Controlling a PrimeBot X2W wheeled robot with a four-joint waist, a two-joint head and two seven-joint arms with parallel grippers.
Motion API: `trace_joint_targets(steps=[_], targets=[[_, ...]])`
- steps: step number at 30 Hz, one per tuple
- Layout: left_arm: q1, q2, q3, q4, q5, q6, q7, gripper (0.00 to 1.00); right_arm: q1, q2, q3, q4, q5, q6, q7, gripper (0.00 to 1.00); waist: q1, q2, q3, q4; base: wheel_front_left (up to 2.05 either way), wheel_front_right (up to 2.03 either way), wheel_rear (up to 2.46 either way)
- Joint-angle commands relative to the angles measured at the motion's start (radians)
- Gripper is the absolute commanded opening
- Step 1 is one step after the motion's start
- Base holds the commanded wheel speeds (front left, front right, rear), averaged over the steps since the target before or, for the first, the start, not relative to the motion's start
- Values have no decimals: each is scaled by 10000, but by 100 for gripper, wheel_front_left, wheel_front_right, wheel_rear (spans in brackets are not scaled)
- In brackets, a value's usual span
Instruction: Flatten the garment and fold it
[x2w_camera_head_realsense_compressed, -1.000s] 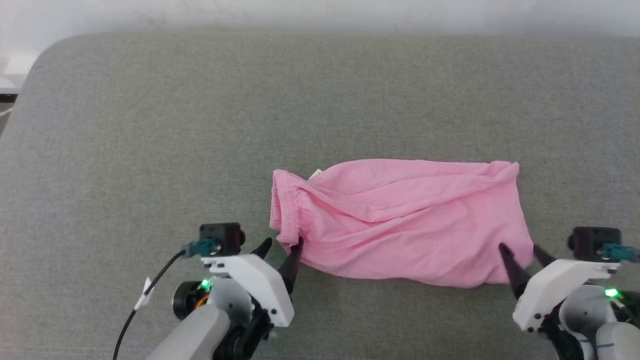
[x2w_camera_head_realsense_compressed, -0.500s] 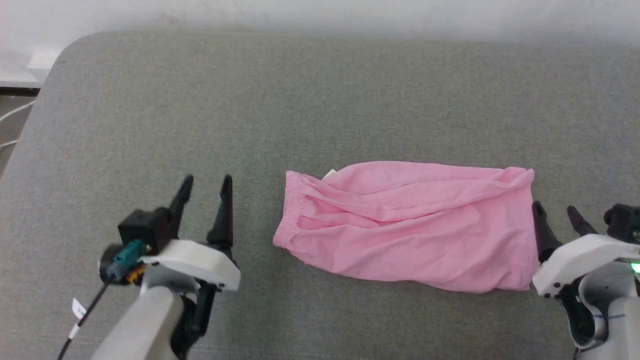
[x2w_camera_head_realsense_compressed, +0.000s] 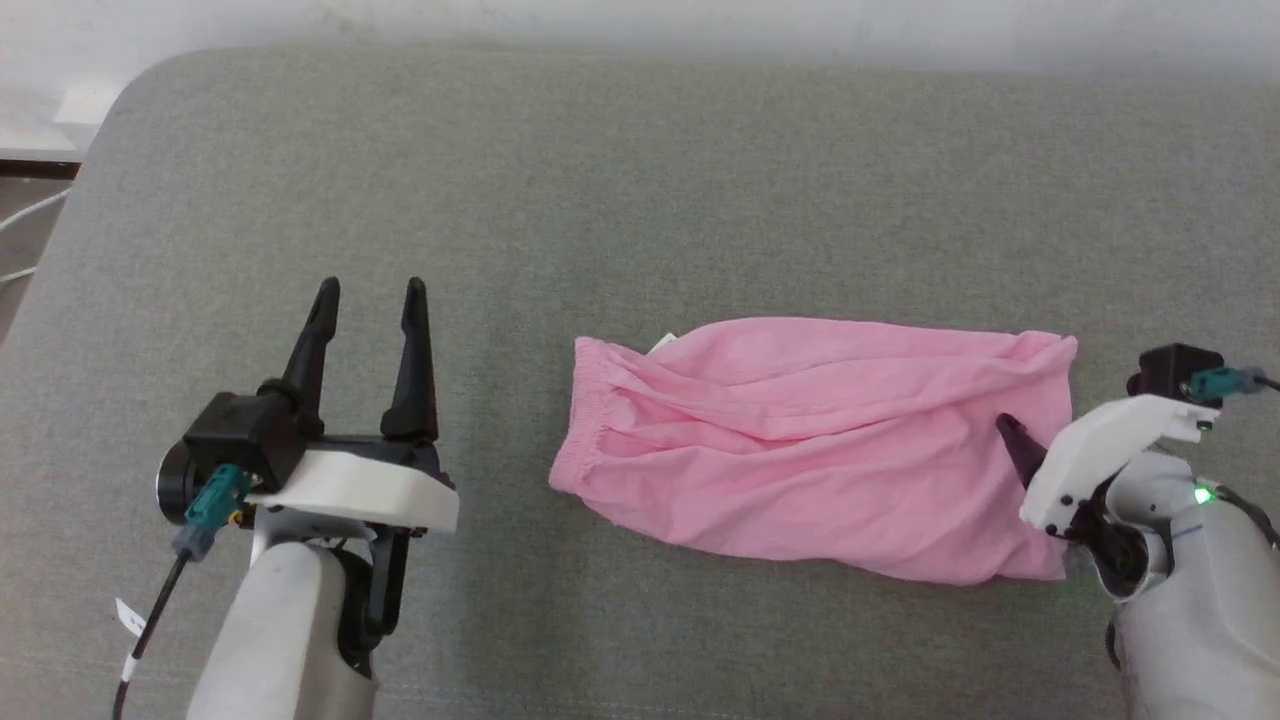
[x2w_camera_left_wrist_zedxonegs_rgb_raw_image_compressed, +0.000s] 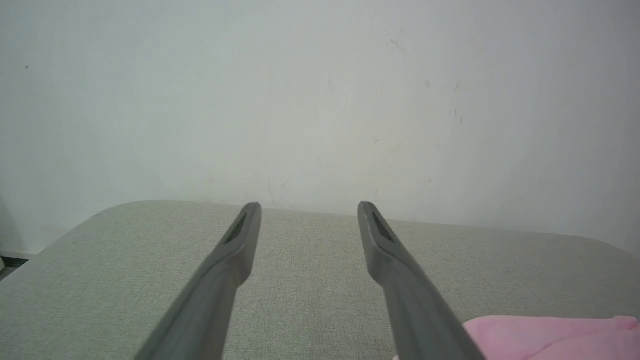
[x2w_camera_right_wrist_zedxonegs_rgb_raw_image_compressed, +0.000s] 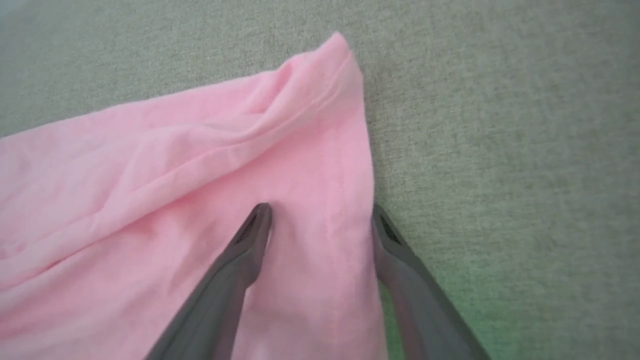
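The right gripper picks up the pink garment by its hemmed end (x2w_camera_head_realsense_compressed: 1051, 420) next, to fold the garment over toward its elastic waistband (x2w_camera_head_realsense_compressed: 581, 418).
The garment (x2w_camera_head_realsense_compressed: 800, 440) is a light pink, wrinkled piece lying spread on the grey cushion, with its gathered elastic edge (x2w_camera_head_realsense_compressed: 585, 415) at the left end. My left gripper (x2w_camera_head_realsense_compressed: 370, 292) stands open well to the left of it, fingers pointing away and holding nothing. In the left wrist view the left gripper (x2w_camera_left_wrist_zedxonegs_rgb_raw_image_compressed: 310, 206) is over bare cushion, with the garment (x2w_camera_left_wrist_zedxonegs_rgb_raw_image_compressed: 550, 335) at the lower right. My right gripper (x2w_camera_head_realsense_compressed: 1035, 432) is open at the garment's right hem. In the right wrist view the right gripper (x2w_camera_right_wrist_zedxonegs_rgb_raw_image_compressed: 320, 209) straddles the hem of the garment (x2w_camera_right_wrist_zedxonegs_rgb_raw_image_compressed: 150, 175), one finger over the fabric and one beside its edge.
The grey cushion (x2w_camera_head_realsense_compressed: 640, 200) reaches far back to a white wall (x2w_camera_left_wrist_zedxonegs_rgb_raw_image_compressed: 320, 100). Its rounded corner (x2w_camera_head_realsense_compressed: 130, 90) is at the back left, with floor and a white cable (x2w_camera_head_realsense_compressed: 25, 215) beyond the left edge. A black cable (x2w_camera_head_realsense_compressed: 150, 630) hangs from my left wrist.
My left gripper has drawn away from the garment's elastic corner, going left and farther back. My right gripper has shifted from the near right corner up along the right hem. The head camera has shifted slightly.
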Motion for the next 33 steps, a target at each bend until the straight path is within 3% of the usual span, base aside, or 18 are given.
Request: trace_joint_targets(steps=[1, 2, 3, 5, 6, 12, 23, 27, 33], targets=[[165, -203, 203, 91, 212, -194, -48, 100, -35, 83, 167, 548, 14, -9, 461, 100, 0, 0, -32, 51, 0, 0, 0], [200, -305, 315, 132, 308, -285, -48, 100, -79, 83, 276, 743, 66, -9, 695, 99, 0, 0, -50, 67, 0, 0, 0], [232, -391, 422, 169, 402, -376, -48, 100, -111, 83, 405, 887, 140, -9, 904, 56, 0, 0, -65, 79, 0, 0, 0], [284, -547, 626, 203, 575, -521, -48, 100, -161, 83, 708, 954, 476, -9, 1067, 10, 0, 0, -78, 96, 0, 0, 0], [311, -620, 717, 201, 661, -580, -48, 100, -162, 83, 806, 915, 652, -9, 1019, 0, 0, 0, -85, 94, 0, 0, 0], [442, -891, 1136, 193, 951, -852, -48, 100, 4, 83, 708, 408, 271, -9, 548, 0, 0, 0, -153, 22, 0, 0, 0], [637, -1192, 1566, 292, 1247, -1161, -49, 100, 615, -171, -1506, -2186, -2787, -9, 678, 0, 0, 0, -242, -72, 0, 0, 0], [641, -1240, 1605, 384, 1291, -1244, -49, 100, 1004, -52, -1020, -3568, -2949, -9, 1440, 0, 0, 0, -260, -38, 0, 0, 0], [618, -1280, 1576, 522, 1341, -1329, -49, 100, 1944, 54, 616, -6145, -1965, -9, 3223, 0, 0, 0, -323, 58, 0, 0, 0]])
